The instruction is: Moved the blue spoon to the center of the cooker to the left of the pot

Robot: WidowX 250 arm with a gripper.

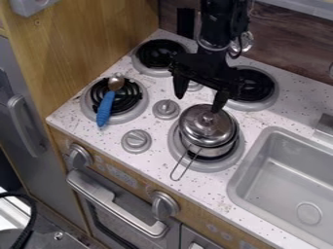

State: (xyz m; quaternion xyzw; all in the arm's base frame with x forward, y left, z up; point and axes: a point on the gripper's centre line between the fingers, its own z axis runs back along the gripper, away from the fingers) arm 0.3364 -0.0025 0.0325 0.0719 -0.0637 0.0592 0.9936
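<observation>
Next, my gripper grabs the blue handle of the spoon (108,103), to move the spoon to the center of the cooker beside the pot.
The black gripper (199,101) hangs over the middle of the stove, its two fingers spread apart with nothing between them; one fingertip is just above the pot's lid. On the front-left burner (135,92) lies the blue spoon (108,103), its metal bowl toward the back and its blue handle reaching over the burner's front rim. The lidded metal pot (207,127) stands on the front-right burner, to the right of the spoon, with its wire handle pointing toward the front edge.
Two more burners are at the back, left (155,54) and right (257,88). Grey knobs (166,109) rise between the burners. A sink (286,182) is at the right, and a wooden wall (91,44) borders the stove's left side.
</observation>
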